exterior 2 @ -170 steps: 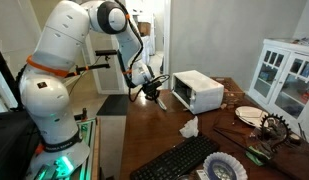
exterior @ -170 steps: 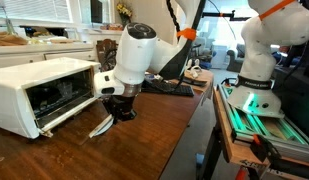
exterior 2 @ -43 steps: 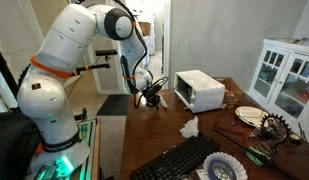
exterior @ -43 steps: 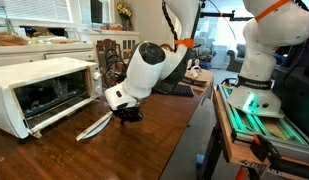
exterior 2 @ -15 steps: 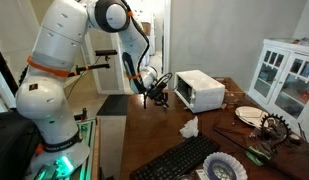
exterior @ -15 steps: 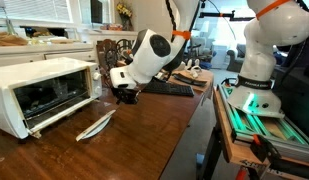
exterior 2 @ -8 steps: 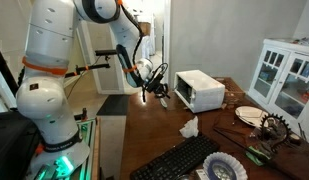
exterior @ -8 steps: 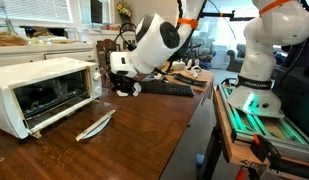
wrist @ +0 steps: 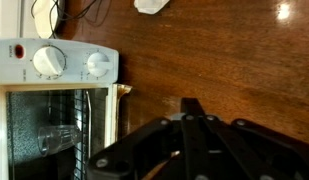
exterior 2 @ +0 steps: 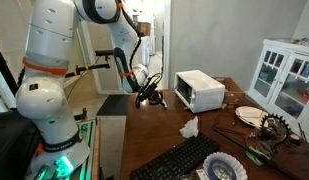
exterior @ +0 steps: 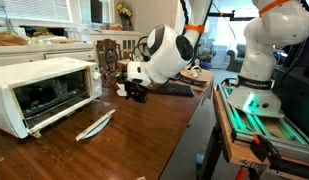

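Note:
The robot's shut fingers meet over wood beside the white toaster oven. The gripper would come away empty if it lifted now, and the oven would stay where it stands.
My gripper (exterior: 135,93) hangs shut and empty above the brown wooden table (exterior: 134,140), beside the white toaster oven (exterior: 42,92). In the wrist view the black fingers meet at a point (wrist: 191,106) over bare wood, just right of the toaster oven (wrist: 56,62) with its two knobs. The oven door is open and the rack inside shows. The door's pale handle is in front of the oven, below the gripper and apart from it. In an exterior view the gripper (exterior 2: 149,98) hovers near the table's far corner, left of the oven (exterior 2: 200,90).
A black keyboard (exterior: 170,89) lies behind the gripper and shows near the table front (exterior 2: 184,158). A crumpled white tissue (exterior 2: 189,127), a plate (exterior 2: 249,115), a patterned bowl (exterior 2: 224,168) and a white cabinet (exterior 2: 284,75) stand around.
The gripper has risen and swung away from the oven door's handle, towards the keyboard side. It has stayed shut. The handle lies where it was a second ago.

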Tool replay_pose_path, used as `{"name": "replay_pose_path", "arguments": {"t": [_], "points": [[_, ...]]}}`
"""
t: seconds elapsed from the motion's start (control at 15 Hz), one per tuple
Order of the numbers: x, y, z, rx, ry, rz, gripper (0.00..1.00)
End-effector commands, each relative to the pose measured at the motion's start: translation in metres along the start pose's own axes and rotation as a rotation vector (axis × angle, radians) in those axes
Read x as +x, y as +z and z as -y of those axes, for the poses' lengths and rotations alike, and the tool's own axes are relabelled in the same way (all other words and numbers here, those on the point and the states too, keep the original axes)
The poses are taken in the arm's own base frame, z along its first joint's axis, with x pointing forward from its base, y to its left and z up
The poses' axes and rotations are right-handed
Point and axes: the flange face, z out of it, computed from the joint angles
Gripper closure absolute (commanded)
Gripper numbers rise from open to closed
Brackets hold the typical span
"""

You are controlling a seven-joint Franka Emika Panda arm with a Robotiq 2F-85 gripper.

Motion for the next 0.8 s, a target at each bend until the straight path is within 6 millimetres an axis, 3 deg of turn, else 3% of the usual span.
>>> {"name": "replay_pose_path", "arguments": {"t": [0.0,0.33,0.73], "points": [[-0.001,0.001,0.002,0.005,0.003,0.003,0.99],[0.001,0.000,-0.002,-0.001,0.007,-0.002,0.99],[0.018,0.011,0.034,-0.203,-0.034,-0.005,1.00]]}}
